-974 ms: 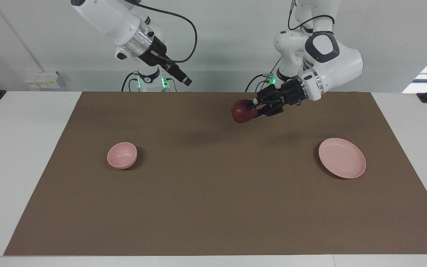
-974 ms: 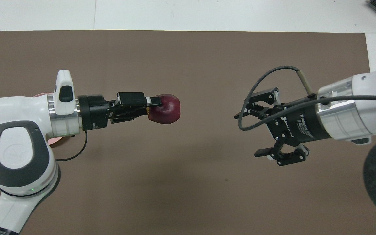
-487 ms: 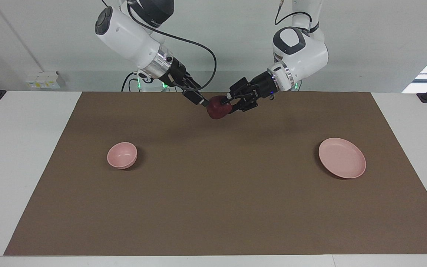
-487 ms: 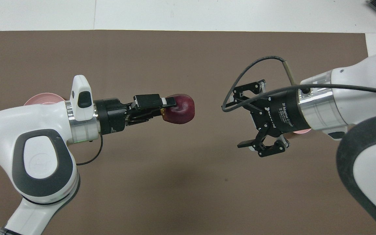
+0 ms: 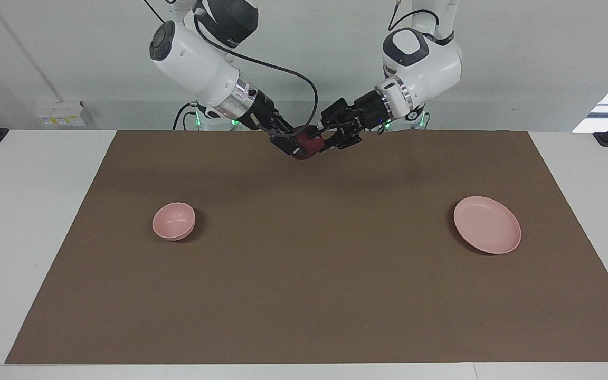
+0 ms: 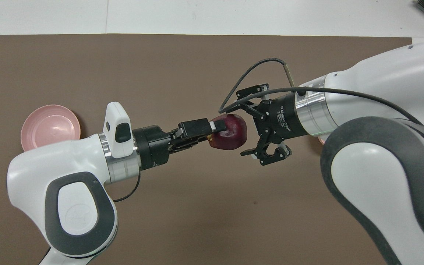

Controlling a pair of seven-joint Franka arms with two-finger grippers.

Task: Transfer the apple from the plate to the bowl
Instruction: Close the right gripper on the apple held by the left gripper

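My left fingers cover the dark red apple's pale-tipped end, so my right gripper should grab its bare, rounded end (image 6: 241, 131) next.
My left gripper (image 5: 321, 141) is shut on the dark red apple (image 5: 304, 148) and holds it in the air over the middle of the mat, midway between the arms. My right gripper (image 5: 286, 143) is open, with its fingers on either side of the apple's free end; I cannot tell whether they touch it. In the overhead view the left gripper (image 6: 215, 129), the apple (image 6: 232, 127) and the right gripper (image 6: 241, 124) meet in the middle. The pink plate (image 5: 487, 224) lies empty toward the left arm's end and shows overhead (image 6: 46, 127). The pink bowl (image 5: 173, 220) stands empty toward the right arm's end, almost hidden overhead by the right arm.
A brown mat (image 5: 304, 274) covers most of the white table (image 5: 29, 237). Nothing else lies on it.
Both arms have moved toward each other. The left gripper carried the apple toward the right arm, and the open right gripper has closed in until its fingers straddle the apple.
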